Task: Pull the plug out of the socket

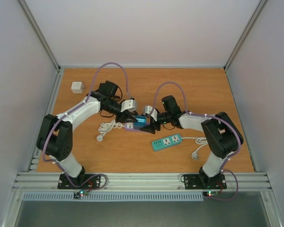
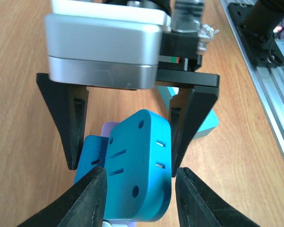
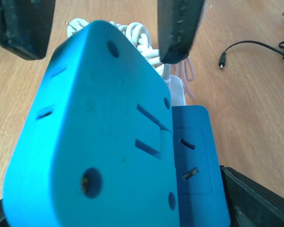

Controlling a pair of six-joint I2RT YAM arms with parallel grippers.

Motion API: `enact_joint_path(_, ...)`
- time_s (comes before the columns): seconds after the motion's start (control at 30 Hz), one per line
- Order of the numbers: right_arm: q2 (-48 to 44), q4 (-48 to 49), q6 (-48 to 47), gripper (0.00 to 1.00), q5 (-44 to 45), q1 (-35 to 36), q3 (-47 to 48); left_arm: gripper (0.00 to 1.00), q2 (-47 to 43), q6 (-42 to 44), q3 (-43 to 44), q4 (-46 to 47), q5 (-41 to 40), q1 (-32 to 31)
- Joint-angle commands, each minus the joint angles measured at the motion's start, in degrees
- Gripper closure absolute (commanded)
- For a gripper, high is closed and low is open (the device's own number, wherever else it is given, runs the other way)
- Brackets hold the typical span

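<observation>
My left gripper pinches the light blue block (image 2: 138,176) across its broad sides next, leaving my right gripper the darker blue piece (image 2: 90,156) to pull them apart.
A light blue socket block (image 2: 139,170) with slots and round holes sits against a darker blue slotted piece (image 2: 90,156). It shows in the top view at the table's middle (image 1: 141,120) and fills the right wrist view (image 3: 99,137). A white piece (image 3: 178,91) shows under it; I cannot tell whether it is the plug. My right gripper (image 2: 124,170) comes from the right side, its fingers open around the blue pieces. My left gripper (image 2: 140,169) straddles the light blue block, with a thin gap at its right finger (image 2: 194,198).
A teal power strip (image 1: 166,141) with a white cord and plug (image 1: 196,155) lies front right. A coiled white cord (image 1: 109,126) lies left of the grippers. A small white box (image 1: 77,87) and a black adapter (image 1: 107,88) sit at the back left.
</observation>
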Motion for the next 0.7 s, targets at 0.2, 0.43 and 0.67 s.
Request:
enact_joint_path(0.2,0.22,2.78,-0.90,0.19,-0.33,0.68,0.12,0.45,-3.87,5.66,-4.80,8.01,-0.21,-0.02)
enact_joint_path(0.43,0.79,2.97,-0.98,0.27,-0.33,0.99,0.32,0.32,-4.56,8.62,-5.86,7.73,-1.77,-1.22)
enact_joint_path(0.67,1.02,2.71,-0.95,0.32,-0.72,1.02,0.28,0.33,-6.63,10.07,-9.37,11.82,-3.06,-2.00)
